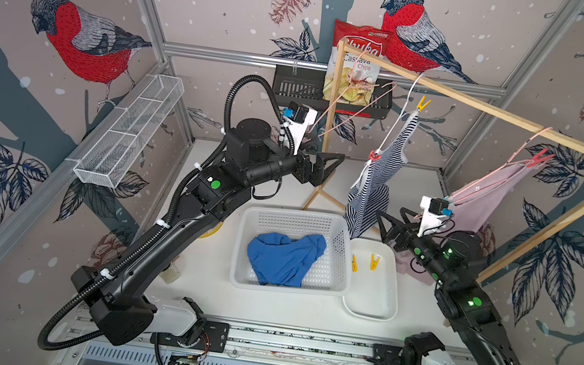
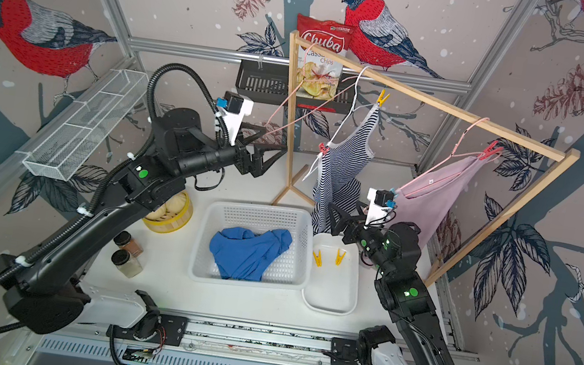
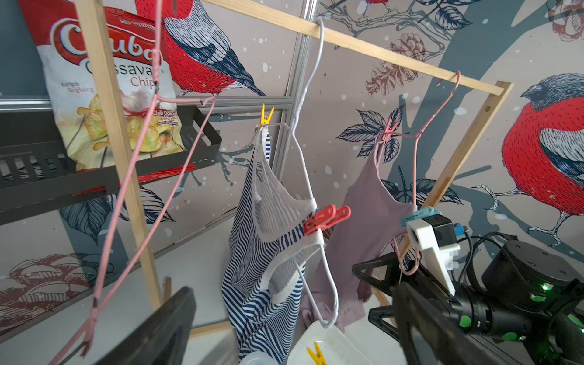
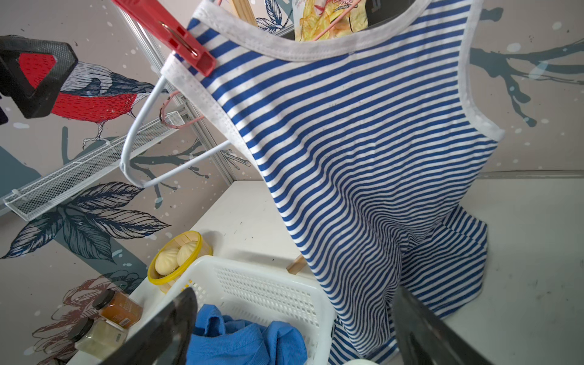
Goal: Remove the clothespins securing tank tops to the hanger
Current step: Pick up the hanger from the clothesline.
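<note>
Next, my left gripper grabs the white hanger's bare end beside the red clothespin point(image 1: 374, 156), which leaves the yellow clothespin free to remove.
A striped tank top point(image 1: 377, 180) hangs on a white hanger point(image 3: 308, 177) from the wooden rack point(image 1: 489, 111). A yellow clothespin point(image 1: 423, 104) and a red clothespin point(image 1: 374, 156) hold it. The mauve-pink tank top point(image 1: 483, 204) hangs on a pink hanger under a red-pink clothespin point(image 1: 539, 157) and a teal clothespin point(image 3: 417, 215). The blue tank top point(image 1: 285, 257) lies in the white basket point(image 1: 341, 246). Two yellow clothespins point(image 1: 374, 262) lie in a white tray point(image 1: 382, 303). My left gripper point(image 1: 323, 170) is open beside the rack post. My right gripper point(image 1: 390, 221) is open near the striped top's hem.
An empty pink hanger point(image 1: 349, 102) hangs at the rack's left end. A black wall basket point(image 1: 296, 88) holds a chips bag point(image 1: 355, 63). A wire shelf point(image 1: 129, 131) lines the left wall. A yellow steamer point(image 2: 167, 216) and two spice jars point(image 2: 127, 253) stand at the front left.
</note>
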Controlling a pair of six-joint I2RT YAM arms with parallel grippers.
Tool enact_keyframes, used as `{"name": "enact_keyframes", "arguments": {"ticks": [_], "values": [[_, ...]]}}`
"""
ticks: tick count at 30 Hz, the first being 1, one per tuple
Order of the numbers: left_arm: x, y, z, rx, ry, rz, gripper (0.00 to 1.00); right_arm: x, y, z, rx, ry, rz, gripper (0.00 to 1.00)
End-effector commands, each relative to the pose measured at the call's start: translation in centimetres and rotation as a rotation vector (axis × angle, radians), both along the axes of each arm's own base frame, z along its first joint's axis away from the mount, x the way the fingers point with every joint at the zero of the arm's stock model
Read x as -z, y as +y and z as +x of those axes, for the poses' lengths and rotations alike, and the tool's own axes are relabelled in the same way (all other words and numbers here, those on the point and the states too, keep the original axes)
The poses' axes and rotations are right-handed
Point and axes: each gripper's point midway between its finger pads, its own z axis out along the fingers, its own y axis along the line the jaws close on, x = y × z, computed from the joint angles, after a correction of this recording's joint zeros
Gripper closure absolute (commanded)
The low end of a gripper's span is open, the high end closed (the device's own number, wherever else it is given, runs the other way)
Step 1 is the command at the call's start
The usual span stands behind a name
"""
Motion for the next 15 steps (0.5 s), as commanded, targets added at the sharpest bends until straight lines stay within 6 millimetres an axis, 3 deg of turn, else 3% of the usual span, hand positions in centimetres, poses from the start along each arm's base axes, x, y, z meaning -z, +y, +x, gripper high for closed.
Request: {"name": "enact_keyframes", "arguments": {"ticks": [1, 10, 15], "values": [[-0.2, -0.3, 0.8, -0.081, -0.03, 0.017, 0.06, -0.1, 0.1, -0.1, -0.027, 0.009, 0.035, 0.04], [1.4, -2.1, 1.1, -0.09, -0.002, 0.024, 0.1, 0.2, 0.1, -0.2, -0.041, 0.002, 0.033, 0.05], [2.1, -4.2, 0.2, -0.006, 0.012, 0.019, 0.18, 0.1, 0.2, -0.2, -0.043, -0.009, 0.042, 0.05]]}}
